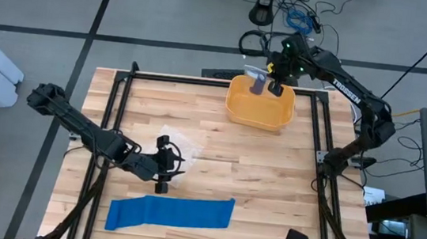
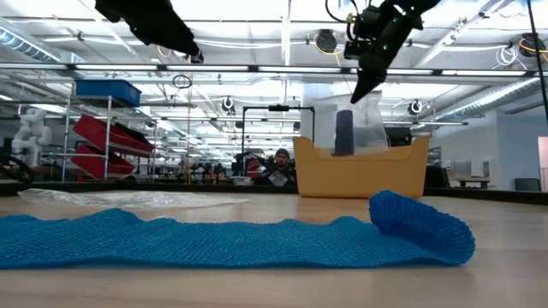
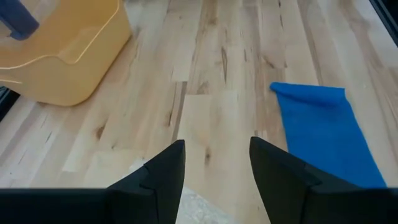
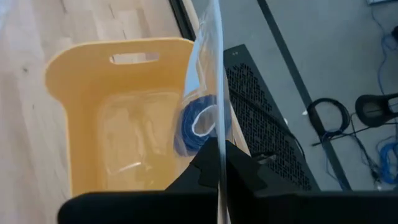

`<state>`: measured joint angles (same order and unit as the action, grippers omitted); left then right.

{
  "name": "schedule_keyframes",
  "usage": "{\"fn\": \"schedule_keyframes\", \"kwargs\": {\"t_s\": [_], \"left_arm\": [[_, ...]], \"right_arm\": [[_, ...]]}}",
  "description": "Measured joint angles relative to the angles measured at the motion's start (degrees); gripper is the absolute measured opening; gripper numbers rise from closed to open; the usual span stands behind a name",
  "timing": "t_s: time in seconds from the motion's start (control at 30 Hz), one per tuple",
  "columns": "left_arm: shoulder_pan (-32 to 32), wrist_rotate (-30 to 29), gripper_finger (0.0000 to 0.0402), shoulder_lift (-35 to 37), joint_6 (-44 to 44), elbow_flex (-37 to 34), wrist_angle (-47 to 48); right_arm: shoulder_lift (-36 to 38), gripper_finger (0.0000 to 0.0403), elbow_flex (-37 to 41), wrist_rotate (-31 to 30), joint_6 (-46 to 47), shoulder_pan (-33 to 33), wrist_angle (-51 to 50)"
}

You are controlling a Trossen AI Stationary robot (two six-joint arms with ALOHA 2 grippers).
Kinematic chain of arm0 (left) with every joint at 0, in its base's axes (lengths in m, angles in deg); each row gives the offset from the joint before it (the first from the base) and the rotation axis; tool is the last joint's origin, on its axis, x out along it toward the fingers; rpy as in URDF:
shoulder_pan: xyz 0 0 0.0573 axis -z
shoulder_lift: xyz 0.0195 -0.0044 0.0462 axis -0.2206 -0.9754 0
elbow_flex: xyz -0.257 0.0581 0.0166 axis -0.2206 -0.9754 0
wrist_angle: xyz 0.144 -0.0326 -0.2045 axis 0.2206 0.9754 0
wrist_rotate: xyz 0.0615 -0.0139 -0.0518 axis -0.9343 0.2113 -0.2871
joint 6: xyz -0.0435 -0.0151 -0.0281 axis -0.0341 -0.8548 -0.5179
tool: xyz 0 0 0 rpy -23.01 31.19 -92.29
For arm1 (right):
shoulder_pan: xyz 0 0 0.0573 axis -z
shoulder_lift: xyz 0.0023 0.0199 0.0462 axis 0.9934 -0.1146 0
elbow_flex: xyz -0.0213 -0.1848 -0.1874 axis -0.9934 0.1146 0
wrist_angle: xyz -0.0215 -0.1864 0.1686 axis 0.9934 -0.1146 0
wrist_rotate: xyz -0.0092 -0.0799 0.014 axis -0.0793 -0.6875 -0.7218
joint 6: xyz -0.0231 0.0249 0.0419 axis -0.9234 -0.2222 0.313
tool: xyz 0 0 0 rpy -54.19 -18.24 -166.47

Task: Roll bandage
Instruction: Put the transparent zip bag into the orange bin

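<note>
My right gripper needs to keep holding the clear bag until I lower the bag inside, because the blue roll point(image 1: 258, 84) overlaps the bin's far rim point(image 1: 242, 77).
A blue bandage point(image 1: 172, 212) lies spread flat along the table's near edge; in the low view its right end point(image 2: 421, 224) curls over. My left gripper point(image 1: 165, 170) hangs open above the table just beyond it, fingers point(image 3: 163, 177) apart with nothing between them. At the far side, my right gripper point(image 1: 274, 86) is shut on a clear plastic bag point(image 2: 353, 120) with a rolled blue bandage point(image 4: 198, 124) inside, over a yellow bin point(image 1: 260, 108). My right gripper pinches the clear bag's upper edge point(image 4: 219, 146) between its two fingers, which slant down from above. The bag hangs below the fingers with the blue roll in its lower part. Its bottom goes down behind the yellow bin's wall point(image 2: 360, 175), so where it ends is hidden.
A crumpled clear plastic sheet point(image 1: 175, 141) lies on the wood under and beyond my left gripper. A black frame point(image 1: 122, 78) runs round the table. Bare wood lies between the flat bandage and the bin. People and shelving show in the room beyond.
</note>
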<state>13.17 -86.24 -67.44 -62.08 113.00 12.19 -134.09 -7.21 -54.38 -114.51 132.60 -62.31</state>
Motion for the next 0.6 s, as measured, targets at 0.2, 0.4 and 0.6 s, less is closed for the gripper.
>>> {"fn": "schedule_keyframes", "kwargs": {"t_s": [0.2,0.4,0.6], "left_arm": [[0.0,-0.02,0.0187,0.0,-0.02,0.0,0.02],[0.0,-0.01,0.0187,0.0,-0.08,0.0,-0.02],[0.0,-0.02,0.0187,0.0,-1.44,0.0,0.07]], "right_arm": [[0.0,0.0,5.47,3.17,-0.72,1.75,5.01],[0.0,0.0,11.63,5.14,-2.53,2.93,10.06],[0.0,0.0,14.89,5.24,-0.85,4.26,13.09]]}}
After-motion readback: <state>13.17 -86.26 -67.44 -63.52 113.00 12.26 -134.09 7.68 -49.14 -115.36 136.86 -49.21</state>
